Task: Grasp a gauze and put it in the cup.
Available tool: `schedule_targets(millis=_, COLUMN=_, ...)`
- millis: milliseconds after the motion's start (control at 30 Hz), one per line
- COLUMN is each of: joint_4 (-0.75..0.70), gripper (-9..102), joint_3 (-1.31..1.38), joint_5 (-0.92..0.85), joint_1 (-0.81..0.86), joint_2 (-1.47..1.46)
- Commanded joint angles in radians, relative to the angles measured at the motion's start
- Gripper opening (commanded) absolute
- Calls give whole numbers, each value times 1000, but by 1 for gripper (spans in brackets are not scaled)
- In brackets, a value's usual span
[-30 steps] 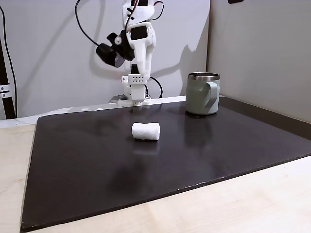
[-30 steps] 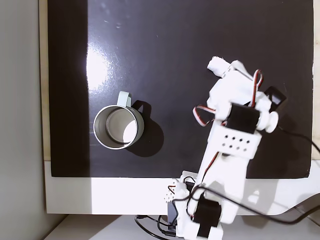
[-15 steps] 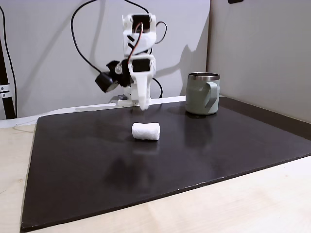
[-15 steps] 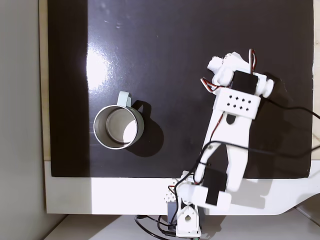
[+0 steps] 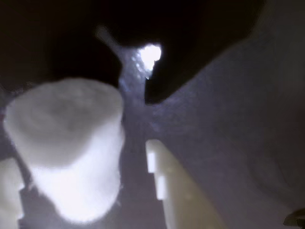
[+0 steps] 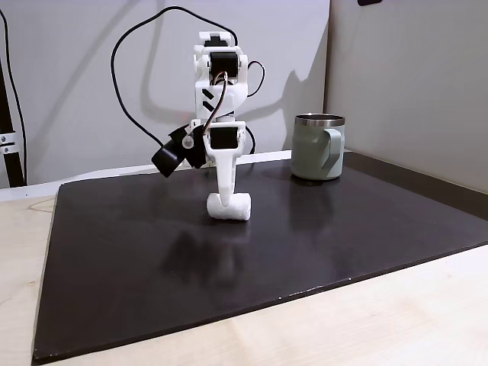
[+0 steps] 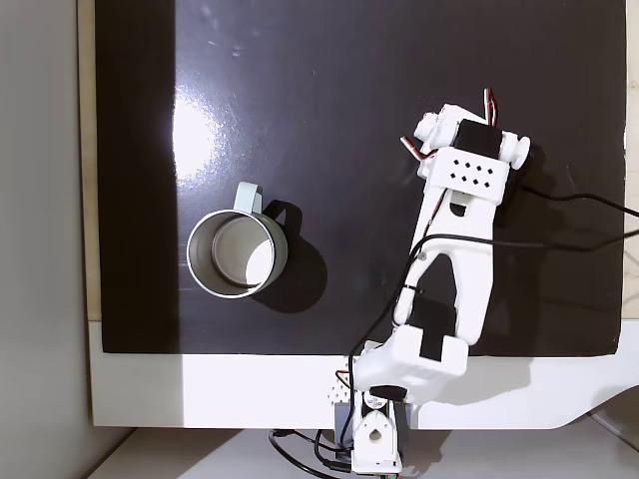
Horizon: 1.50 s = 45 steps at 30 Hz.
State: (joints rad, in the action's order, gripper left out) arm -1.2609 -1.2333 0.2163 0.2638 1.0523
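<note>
My gripper grabs the gauze around its soft rolled body (image 5: 78, 167) next, to drop the gauze into the cup.
The gauze (image 5: 64, 148) is a white soft roll lying on its side on the dark mat; in a fixed view the gauze (image 6: 241, 208) sits mid-mat. My gripper (image 5: 81, 152) is down over it and open: one white finger (image 5: 183, 195) stands right of the roll with a gap, the other shows at the lower left edge. From the side, the gripper (image 6: 226, 200) reaches down to the roll. From above, the arm (image 7: 464, 180) covers the gauze. The cup (image 6: 318, 146), sage green with a steel rim, stands upright to the right; the cup (image 7: 238, 252) looks empty.
A dark mat (image 6: 343, 229) covers most of the light wooden table (image 6: 396, 320). Walls stand behind and on the right near the cup. A black cable (image 6: 130, 84) loops from the arm. The arm's base (image 7: 374, 439) sits beyond the mat's edge.
The arm has come down onto the gauze, so the open fingers now straddle the roll. Gauze and cup have not moved.
</note>
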Motion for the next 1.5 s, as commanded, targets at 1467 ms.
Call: schedule_targets(millis=1467, joint_4=-515, gripper=0, joint_3=296, joint_5=29, joint_1=15, joint_2=431)
